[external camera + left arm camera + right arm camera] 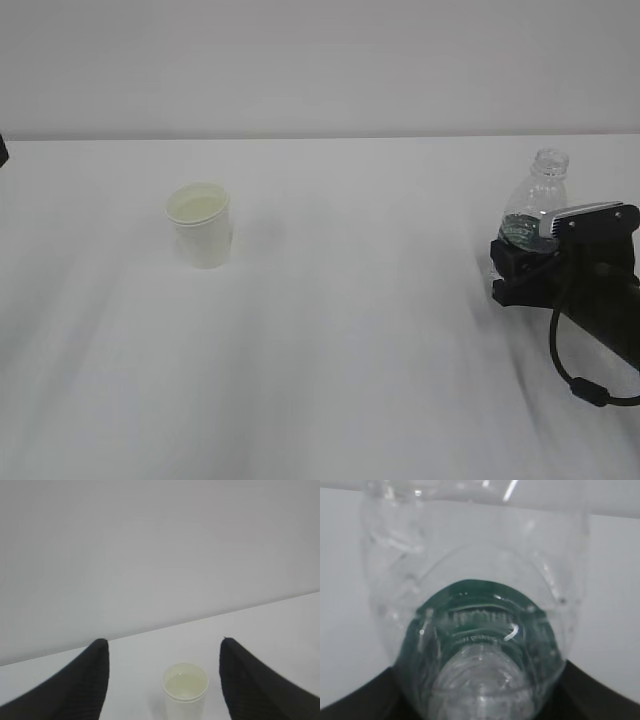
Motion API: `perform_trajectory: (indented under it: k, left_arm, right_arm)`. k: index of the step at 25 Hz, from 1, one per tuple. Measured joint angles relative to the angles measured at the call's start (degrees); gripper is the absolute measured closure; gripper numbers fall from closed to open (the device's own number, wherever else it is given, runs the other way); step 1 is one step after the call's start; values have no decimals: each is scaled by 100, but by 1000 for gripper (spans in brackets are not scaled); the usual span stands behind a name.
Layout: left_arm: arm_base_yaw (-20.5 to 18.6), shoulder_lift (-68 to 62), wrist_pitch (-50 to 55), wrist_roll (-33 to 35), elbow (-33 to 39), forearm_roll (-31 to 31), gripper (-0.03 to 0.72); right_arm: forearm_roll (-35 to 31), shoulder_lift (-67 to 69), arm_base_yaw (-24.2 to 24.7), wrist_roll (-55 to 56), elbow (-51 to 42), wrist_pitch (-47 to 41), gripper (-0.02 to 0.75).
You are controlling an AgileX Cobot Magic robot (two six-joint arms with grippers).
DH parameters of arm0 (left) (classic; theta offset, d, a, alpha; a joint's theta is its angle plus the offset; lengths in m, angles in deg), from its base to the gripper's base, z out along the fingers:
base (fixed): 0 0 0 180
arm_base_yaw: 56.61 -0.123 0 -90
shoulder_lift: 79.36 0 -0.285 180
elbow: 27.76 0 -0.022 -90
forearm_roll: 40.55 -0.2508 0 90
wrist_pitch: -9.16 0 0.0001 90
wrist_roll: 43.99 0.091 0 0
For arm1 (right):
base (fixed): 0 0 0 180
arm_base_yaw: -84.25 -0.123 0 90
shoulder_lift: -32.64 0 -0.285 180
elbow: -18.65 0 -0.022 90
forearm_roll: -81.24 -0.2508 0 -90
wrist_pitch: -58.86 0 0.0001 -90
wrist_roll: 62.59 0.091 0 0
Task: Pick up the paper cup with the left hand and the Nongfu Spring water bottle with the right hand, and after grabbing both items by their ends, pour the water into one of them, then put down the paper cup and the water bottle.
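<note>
The upright bottle's lower body (524,232) stands down at the white table between my right gripper's fingers, so it is now time for my right gripper to open.
The cream paper cup (203,225) stands upright on the white table at centre-left, with clear water (185,684) in it. In the left wrist view the paper cup (185,690) sits ahead of my left gripper (165,642), whose black fingers stand wide open and apart from it. At the right, my right gripper (525,265) is shut on the lower body of the upright C'estbon water bottle (545,195). The bottle's clear shoulder and green label (480,625) fill the right wrist view between the dark fingers (600,695). Its base is hidden.
The white table (380,350) runs back to a plain grey wall. A black cable (575,375) loops down from the right arm near the right edge. The left arm itself is outside the exterior view.
</note>
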Motion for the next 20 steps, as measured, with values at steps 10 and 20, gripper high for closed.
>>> perform_trajectory:
  k: [10, 20]
  left_arm:
    - [0, 0, 0, 0, 0, -20, 197]
    - [0, 0, 0, 0, 0, -31, 205]
  right_arm:
    - [132, 0, 0, 10, 0, 0, 232]
    - [217, 0, 0, 10, 0, 0, 169]
